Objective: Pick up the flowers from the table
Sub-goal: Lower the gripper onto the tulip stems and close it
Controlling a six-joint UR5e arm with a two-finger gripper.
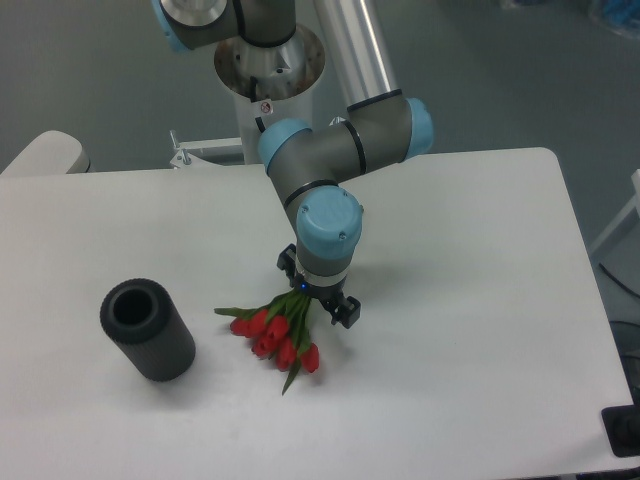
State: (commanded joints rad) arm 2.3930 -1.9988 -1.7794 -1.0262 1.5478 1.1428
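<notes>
I need to grab the flowers by their green stems next with my gripper, to pick up the flowers (276, 334).
The flowers (276, 334), a small bunch of red tulip buds on thin green stems, lie on the white table (480, 300) just left of centre. Their buds point toward the front left. My gripper (316, 289) hangs directly over the stems, wrist pointing down, and hides the upper part of the stems. Its two black fingers stand apart, one on each side of the stems, so it is open. I cannot tell whether the fingers touch the stems.
A black cylinder (147, 328) with an open top stands on the table left of the flowers. The arm's base column (268, 95) rises behind the table's far edge.
</notes>
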